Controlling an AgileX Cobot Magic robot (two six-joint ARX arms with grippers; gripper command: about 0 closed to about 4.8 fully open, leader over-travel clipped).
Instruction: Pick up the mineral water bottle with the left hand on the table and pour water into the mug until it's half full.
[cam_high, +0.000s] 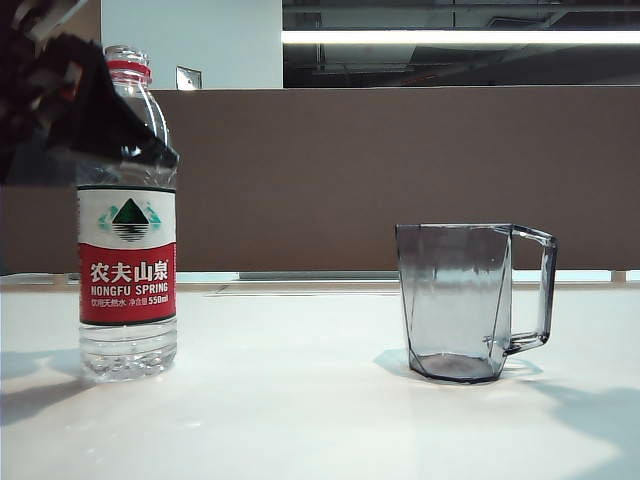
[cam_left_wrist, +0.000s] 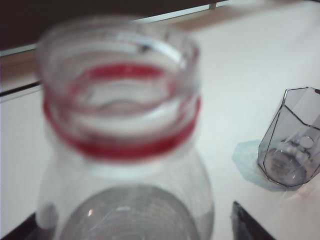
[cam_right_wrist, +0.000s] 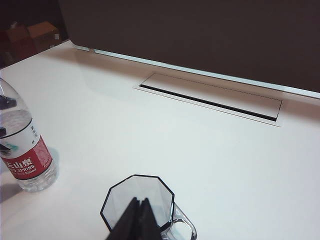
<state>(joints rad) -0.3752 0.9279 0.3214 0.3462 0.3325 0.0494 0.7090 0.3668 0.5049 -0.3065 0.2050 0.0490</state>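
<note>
Next, my left gripper grabs the straight sides at the label's top edge (cam_high: 127, 188) to pour water, since the bottle's shoulder slopes in.
The mineral water bottle (cam_high: 128, 250) stands upright on the left of the white table (cam_high: 300, 400), with no cap on its red-ringed neck (cam_left_wrist: 120, 100). My left gripper (cam_high: 105, 125) hangs at the bottle's shoulder. It is open: its dark fingers (cam_left_wrist: 245, 225) stand either side of the bottle (cam_left_wrist: 130, 200), with a gap showing beside one. The smoky-grey mug (cam_high: 460, 300) stands to the right, handle pointing right, and looks empty (cam_left_wrist: 292, 140). My right gripper (cam_right_wrist: 139, 204) is shut with nothing in it, above the mug (cam_right_wrist: 120, 195). It is outside the exterior view.
A brown partition (cam_high: 400, 170) runs along the table's far edge. A rectangular cable-slot flap (cam_right_wrist: 210, 97) lies flush in the tabletop behind the mug. The bottle (cam_right_wrist: 22, 150) stands to one side of the mug in the right wrist view.
</note>
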